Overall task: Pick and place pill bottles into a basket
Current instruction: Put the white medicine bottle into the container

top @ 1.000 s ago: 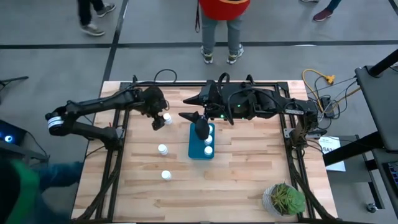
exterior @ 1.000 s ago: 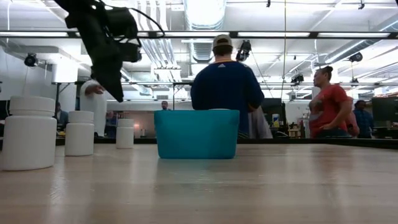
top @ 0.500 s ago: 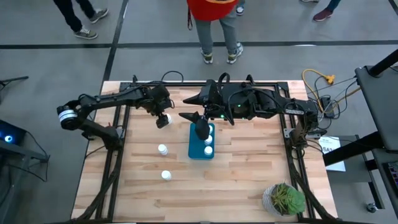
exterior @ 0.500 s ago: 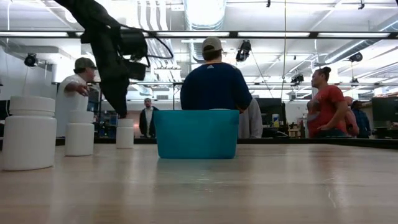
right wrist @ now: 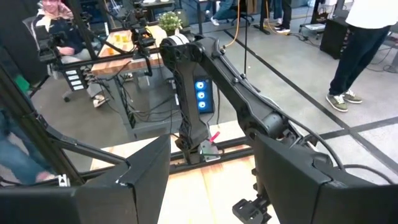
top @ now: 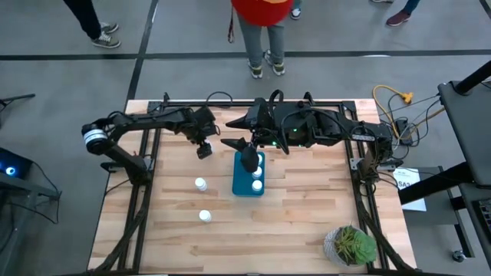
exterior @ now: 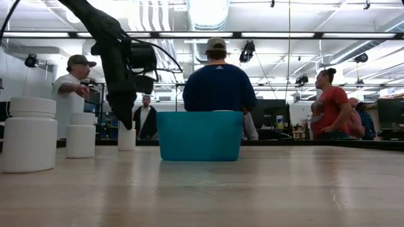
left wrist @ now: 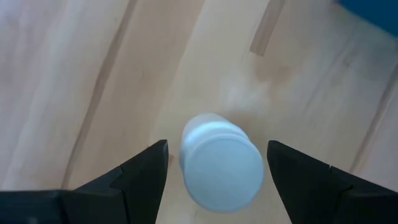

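My left gripper should close on the white pill bottle now, because my fingertips are beside the cap and closing would hold the bottle.
A white pill bottle stands upright on the wooden table, just left of the teal basket. My left gripper is open and points down over this bottle, with one finger on each side of it and a gap showing on both sides. In the low view my left gripper hangs just above the bottle. Two more bottles stand nearer the table's near edge. The basket holds three bottles. My right gripper is open above the basket's far end.
A green potted plant stands at the table's near right corner. Several people stand beyond the table's far edge. There is bare wood right of the basket and along the near edge.
My left gripper has gone toward the table's right edge and down. It now stands over the bottle beside the basket, which it hides in the high view. The bottles and the basket have stayed put.
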Available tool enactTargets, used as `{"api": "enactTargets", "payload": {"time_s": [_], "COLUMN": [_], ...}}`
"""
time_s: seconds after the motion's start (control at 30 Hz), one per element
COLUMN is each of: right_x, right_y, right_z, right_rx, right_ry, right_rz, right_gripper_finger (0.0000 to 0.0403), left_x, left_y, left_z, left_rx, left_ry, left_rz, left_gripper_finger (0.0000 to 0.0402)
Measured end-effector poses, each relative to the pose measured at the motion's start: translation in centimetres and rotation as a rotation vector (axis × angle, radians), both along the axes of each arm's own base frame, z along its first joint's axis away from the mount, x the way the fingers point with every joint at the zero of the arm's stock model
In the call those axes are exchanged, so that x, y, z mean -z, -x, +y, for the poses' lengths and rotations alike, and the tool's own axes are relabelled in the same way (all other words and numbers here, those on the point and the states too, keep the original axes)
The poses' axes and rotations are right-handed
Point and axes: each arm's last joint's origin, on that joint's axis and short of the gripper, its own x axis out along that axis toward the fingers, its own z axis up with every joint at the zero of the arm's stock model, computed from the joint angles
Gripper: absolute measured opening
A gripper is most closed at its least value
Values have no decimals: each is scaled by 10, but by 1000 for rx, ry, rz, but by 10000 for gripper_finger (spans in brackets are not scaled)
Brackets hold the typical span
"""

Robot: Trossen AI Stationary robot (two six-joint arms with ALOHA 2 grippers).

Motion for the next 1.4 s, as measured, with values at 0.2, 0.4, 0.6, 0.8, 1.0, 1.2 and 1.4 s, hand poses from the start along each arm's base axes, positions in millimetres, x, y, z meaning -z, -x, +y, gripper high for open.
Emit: {"api": "enactTargets", "payload": {"time_s": [0.2, 0.4, 0.6, 0.8, 1.0, 1.2, 1.4], "right_x": [0, 0, -1, -1, -3, -5, -13], "right_y": [0, 0, 0, 0, 2, 4, 13], "right_z": [-1, -3, -3, -3, -3, -5, -7], "right_rx": [1, 4, 4, 3, 6, 30, 56], "right_ry": [10, 14, 14, 14, 17, 24, 50], "right_rz": [1, 1, 0, 0, -8, -11, -31], "right_gripper_finger": [224, 224, 224, 224, 224, 224, 224], "left_x": [6, 7, 7, 5, -10, -39, -68], "left_y": [-2, -2, -1, 2, -1, -10, -18], "left_z": [1, 1, 0, -1, 0, 5, 5], "left_rx": [1, 1, 1, -1, 0, 1, -4], "left_ry": [16, 20, 26, 40, 41, 15, -1], "left_rz": [16, 22, 32, 55, 59, 13, -25], "left_gripper_finger": [256, 249, 185, 157, 157, 157, 157]}}
